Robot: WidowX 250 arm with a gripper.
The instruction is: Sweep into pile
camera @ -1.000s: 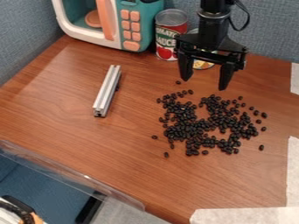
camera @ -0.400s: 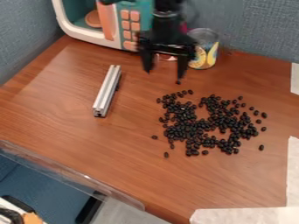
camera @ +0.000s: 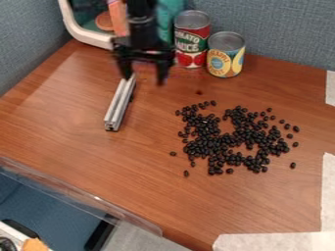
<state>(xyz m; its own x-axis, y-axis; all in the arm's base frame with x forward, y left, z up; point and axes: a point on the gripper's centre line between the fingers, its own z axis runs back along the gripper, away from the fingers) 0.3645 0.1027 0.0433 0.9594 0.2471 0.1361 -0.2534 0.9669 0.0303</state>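
The robot's gripper should next grab the silver metal bar by its end nearest the cans, so that the bar can sweep the beans into a pile.
My gripper [camera: 143, 81] hangs above the far end of the silver metal bar, its two fingers apart with nothing held between them. The bar [camera: 119, 105] lies on the wooden table, left of the beans, and its far tip is close beneath the left finger. Black beans [camera: 216, 142] are spread in a loose, uneven patch right of centre, with small gaps in the middle. A few stray beans lie around the patch, one [camera: 293, 165] at its right and one [camera: 199, 92] beyond its far side.
Behind the beans stand a red tomato can [camera: 192, 41] and a yellow-labelled can [camera: 226, 56]. A teal and white toy microwave [camera: 82, 32] is at the back left, partly behind the arm. White paper [camera: 275, 241] lines the front right; a clear strip [camera: 78, 193] edges the table's front left.
My gripper has moved left across the back of the table, from above the far side of the beans to above the bar's far end. Both cans are now uncovered. The beans and bar have not moved.
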